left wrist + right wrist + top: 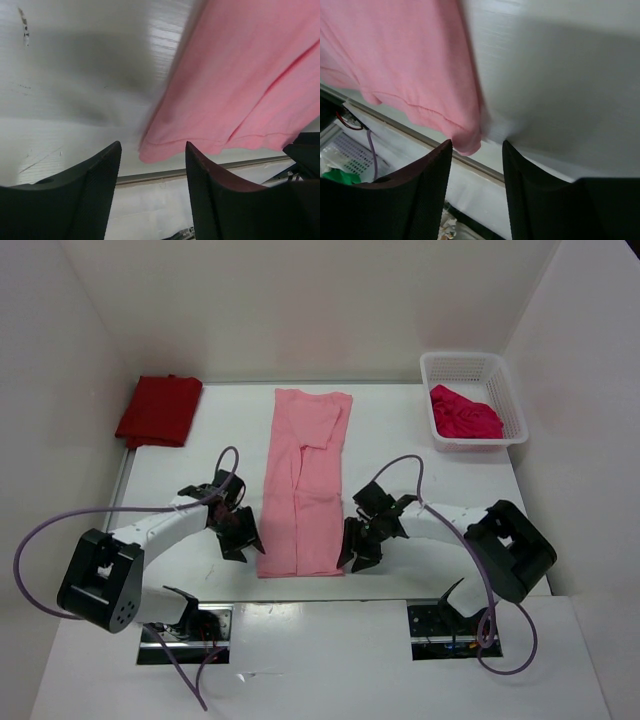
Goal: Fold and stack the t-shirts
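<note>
I should grab the light pink t-shirt (303,485) by its near hem corner (340,570) next with my right gripper. Then the hem can be folded evenly over this t-shirt.
The light pink t-shirt (303,485) lies as a long folded strip down the middle of the table. My left gripper (243,540) is open just left of its near hem corner (150,150), above the table. My right gripper (357,548) is open just right of the other near corner (469,142). Neither holds cloth. The dark red t-shirt (158,410) lies folded at the far left. The bright crimson-pink t-shirt (464,412) sits crumpled in the white mesh basket (505,390).
White walls close in the table on the left, back and right. The table's near edge (330,598) runs just in front of the pink shirt's hem, with the arm bases below it. Purple cables loop off both arms.
</note>
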You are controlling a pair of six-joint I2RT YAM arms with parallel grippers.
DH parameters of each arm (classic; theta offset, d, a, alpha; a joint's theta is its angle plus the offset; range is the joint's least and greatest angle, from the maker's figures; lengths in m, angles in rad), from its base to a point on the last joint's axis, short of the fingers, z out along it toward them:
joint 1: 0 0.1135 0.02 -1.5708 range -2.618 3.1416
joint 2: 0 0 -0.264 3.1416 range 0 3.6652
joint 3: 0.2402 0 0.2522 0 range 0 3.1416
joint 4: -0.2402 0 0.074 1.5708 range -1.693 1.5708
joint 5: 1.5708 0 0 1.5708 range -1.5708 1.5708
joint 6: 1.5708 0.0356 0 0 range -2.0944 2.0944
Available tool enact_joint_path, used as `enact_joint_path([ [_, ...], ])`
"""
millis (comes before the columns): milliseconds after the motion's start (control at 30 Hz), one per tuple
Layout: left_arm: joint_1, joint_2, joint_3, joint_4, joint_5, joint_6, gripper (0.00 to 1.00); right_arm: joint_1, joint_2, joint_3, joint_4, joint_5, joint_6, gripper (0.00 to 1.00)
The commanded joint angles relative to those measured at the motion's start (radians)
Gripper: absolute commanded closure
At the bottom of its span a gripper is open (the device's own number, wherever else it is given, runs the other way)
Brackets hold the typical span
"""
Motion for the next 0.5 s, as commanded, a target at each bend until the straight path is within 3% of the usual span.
enact_joint_path([
  [0,0.007,0.027,-0.022,-0.024,0.042,-0.02,0.41,0.002,-0.041,-0.04,0.058,-0.01,0.065,0.51],
  [233,0.007,0.065,-0.06,0.014,0.132,0.002,0.52,0.02,-0.031,-0.058,0.087,-0.01,0.085,0.6],
  [467,-0.009,0.097,-0.077,0.024,0.178,0.025,0.55,0.03,0.0,-0.017,0.086,-0.028,0.073,0.68],
])
